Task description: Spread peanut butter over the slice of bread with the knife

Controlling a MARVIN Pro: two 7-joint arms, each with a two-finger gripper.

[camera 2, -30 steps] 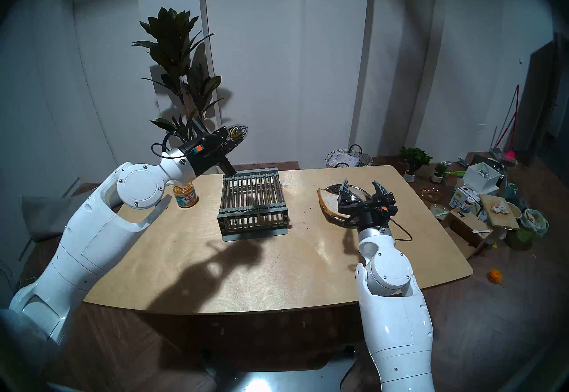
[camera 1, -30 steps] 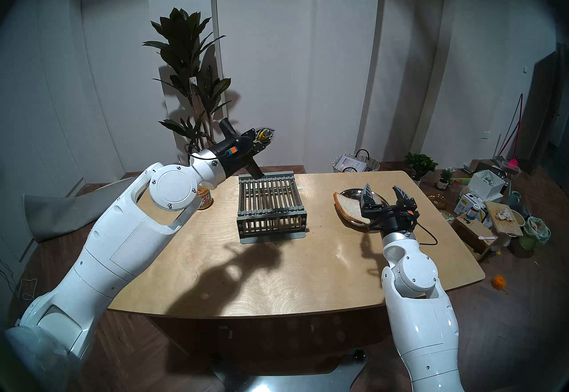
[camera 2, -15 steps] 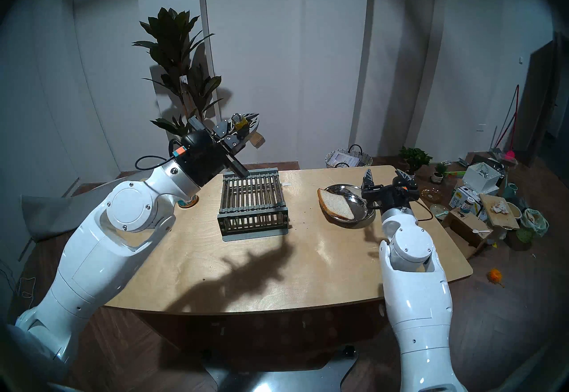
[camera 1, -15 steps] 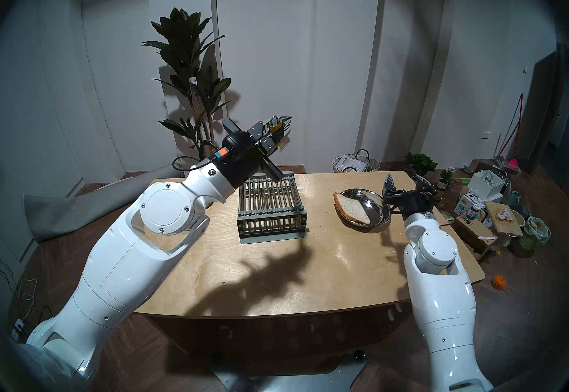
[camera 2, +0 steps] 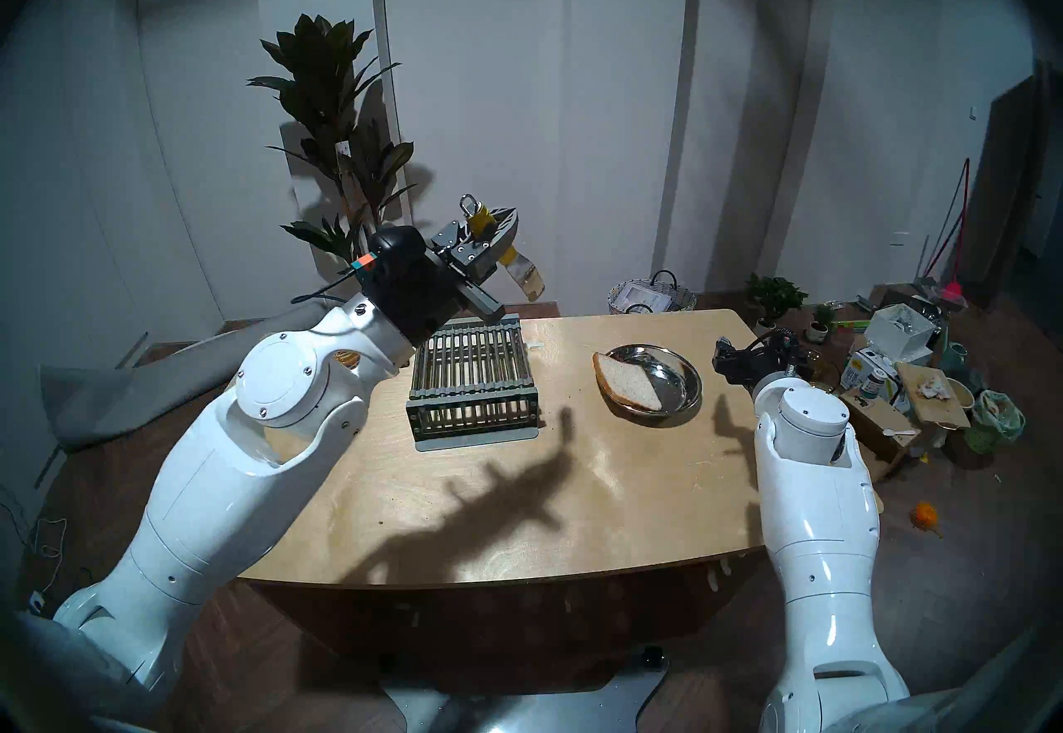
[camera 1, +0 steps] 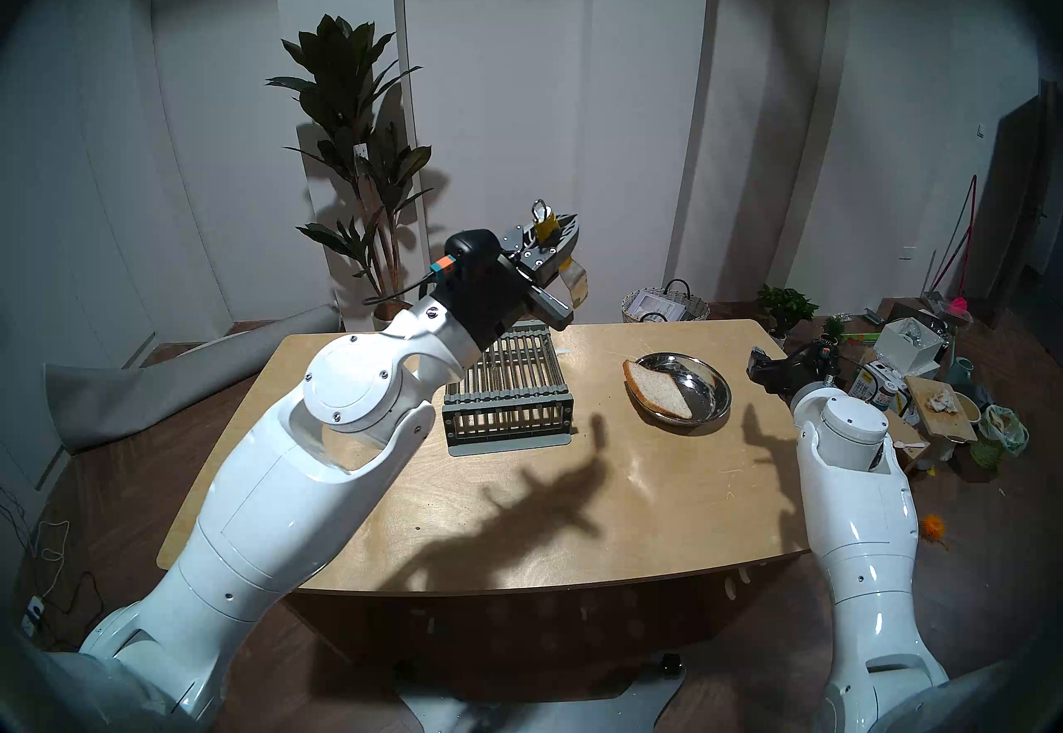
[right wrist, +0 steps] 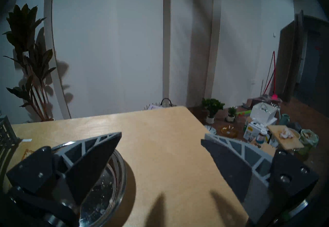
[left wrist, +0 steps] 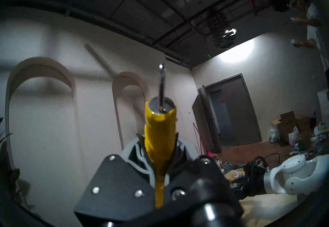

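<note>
My right gripper pinches the steel dish by its bare rim (camera 1: 729, 400) next, since the dish is too wide for the fingertips and bread (camera 1: 656, 389) fills its far half.
My left gripper (camera 1: 561, 228) is raised above the table's back edge, shut on the knife (camera 1: 545, 225). The yellow handle (left wrist: 160, 128) stands between the fingers with its metal ring up. The short blade (camera 2: 526, 274) hangs down to the right and looks coated in tan peanut butter. Only a sliver of the jar (camera 2: 345, 357) shows behind my left arm. The slice of bread (camera 1: 656, 389) lies in the left half of the steel dish (camera 1: 722, 398). My right gripper (right wrist: 161, 137) is open and empty, low beside the dish's right rim (right wrist: 121, 173).
A grey slatted rack (camera 1: 506, 386) stands at the table's middle back, under my left wrist. A wicker basket (camera 1: 664, 306) sits behind the table. Boxes, pots and bags (camera 1: 920, 386) crowd the floor past the table's right edge.
My left arm swung right and up with the knife, turning so the ring end points up. My right arm drew back from over the dish to its right side.
</note>
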